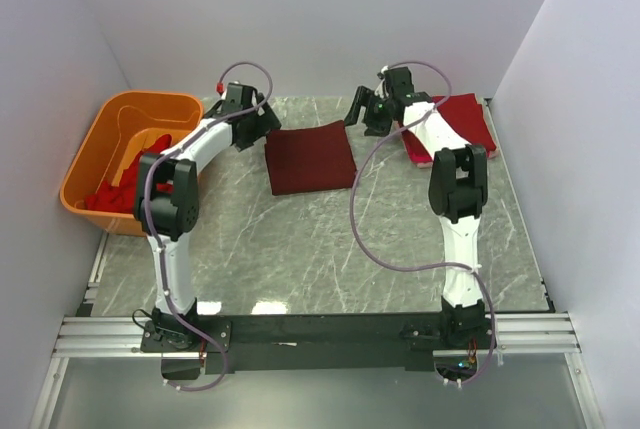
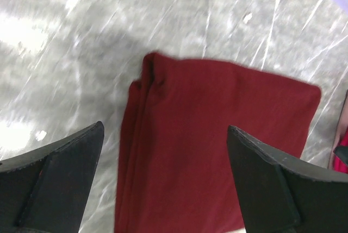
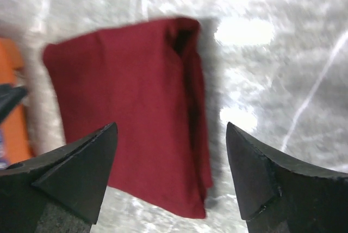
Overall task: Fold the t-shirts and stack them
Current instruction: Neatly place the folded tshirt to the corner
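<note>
Next, my right gripper takes hold of the folded maroon t-shirt by its layered side edge facing the red t-shirt. From there, my right gripper stacks it.
A dark maroon t-shirt (image 1: 310, 157) lies folded into a square on the grey table, between the two grippers. It shows in the left wrist view (image 2: 212, 146) and in the right wrist view (image 3: 136, 108). A brighter red folded t-shirt (image 1: 462, 125) lies at the back right, partly under the right arm. More red t-shirts (image 1: 120, 189) lie crumpled in the orange tub. My left gripper (image 1: 262, 121) is open and empty, above the maroon shirt's left edge. My right gripper (image 1: 362, 114) is open and empty, above the shirt's back right corner.
The orange plastic tub (image 1: 100, 139) stands at the table's left edge. White walls close in the back and both sides. The marbled grey table (image 1: 330, 249) reaches to the arm bases in front.
</note>
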Controlling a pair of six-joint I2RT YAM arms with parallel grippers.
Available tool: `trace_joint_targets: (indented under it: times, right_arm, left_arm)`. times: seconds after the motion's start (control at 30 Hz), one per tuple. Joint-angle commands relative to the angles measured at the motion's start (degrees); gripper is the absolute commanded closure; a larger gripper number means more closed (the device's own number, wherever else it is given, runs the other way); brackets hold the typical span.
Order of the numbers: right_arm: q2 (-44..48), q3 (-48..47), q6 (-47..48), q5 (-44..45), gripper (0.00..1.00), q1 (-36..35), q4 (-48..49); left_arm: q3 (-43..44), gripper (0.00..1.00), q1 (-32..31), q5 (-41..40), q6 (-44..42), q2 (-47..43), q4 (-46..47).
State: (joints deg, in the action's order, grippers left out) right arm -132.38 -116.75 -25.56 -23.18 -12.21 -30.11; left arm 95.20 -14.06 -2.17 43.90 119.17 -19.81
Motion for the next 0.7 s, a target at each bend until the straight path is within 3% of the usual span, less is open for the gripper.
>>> trace_joint_targets:
  times: [0.0,0.3,0.67]
  right_arm:
    - [4.93,4.06,3.41,5.42,0.13,-1.76,0.49]
    - [3.36,6.8,3.76,10.26,0.16,-4.49,-2.4]
    - [0.19,6.62,6.31,13.86,0.33,-6.87,-5.92]
  left_arm:
    - [-4.39,0.0,-0.09,0.24,-1.18,-8.76,3.2]
    - [-27.06,0.01,-0.17,1.12,-0.75,-26.6,11.46]
    - [-38.68,0.01,-0.17,-3.36,-0.13,-39.63,10.94]
